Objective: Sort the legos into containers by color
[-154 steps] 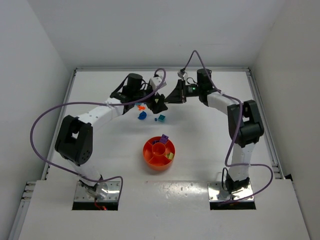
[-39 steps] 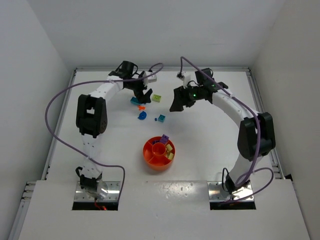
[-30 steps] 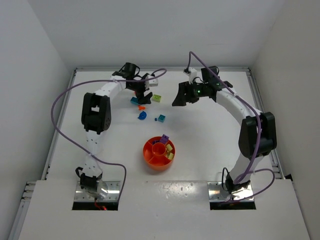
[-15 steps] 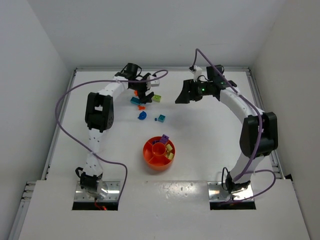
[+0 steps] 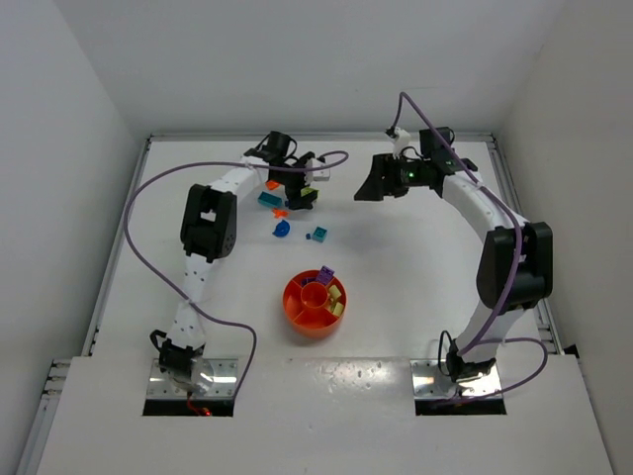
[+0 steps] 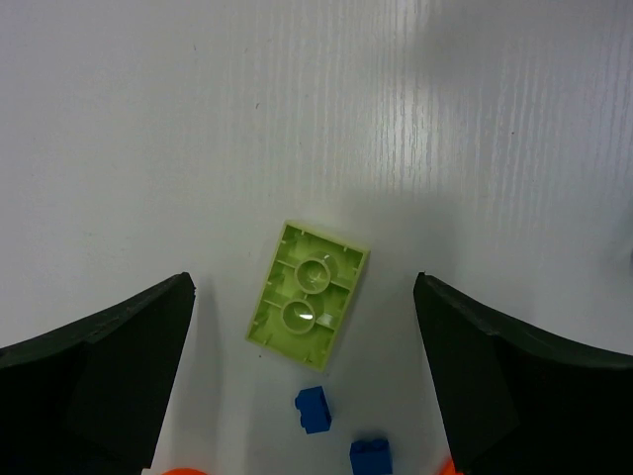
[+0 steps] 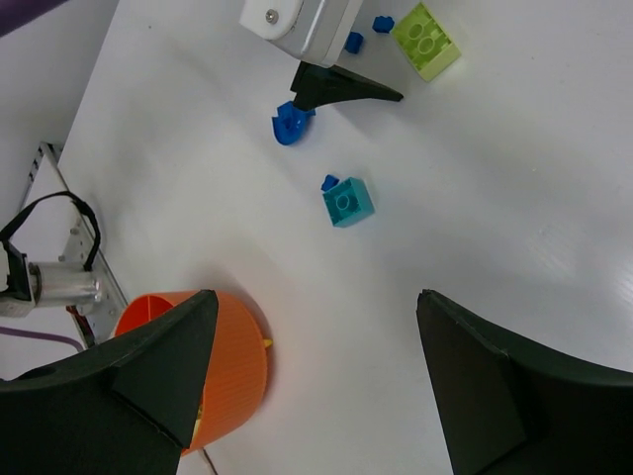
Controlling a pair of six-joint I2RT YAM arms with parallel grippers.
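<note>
The fingers of my left gripper are level with the long sides of the lime green lego (image 5: 311,194) (image 6: 307,308), so it is now time to close on it.
Loose legos lie at the far middle of the table: a teal one (image 5: 268,199), an orange one (image 5: 280,211), a blue one (image 5: 281,229) and a small teal one (image 5: 318,235). My left gripper (image 5: 302,191) hangs open above a lime green lego (image 6: 307,308), which lies studs-down between the fingers with two tiny blue bricks (image 6: 314,409) beside it. The orange tray (image 5: 302,315) of containers holds a purple lego (image 5: 323,275) and a yellow one (image 5: 337,309). My right gripper (image 5: 368,188) is open and empty, up off the table; its view shows the teal lego (image 7: 347,202) and the tray (image 7: 232,371).
The left arm's purple cable (image 5: 148,213) loops wide over the left side of the table. Raised rails (image 5: 514,198) edge the table on both sides and at the back. White walls enclose the workspace.
My left gripper has swung to the right, from beside the teal and orange legos to over the lime green one. The right gripper has drawn back and to the right.
</note>
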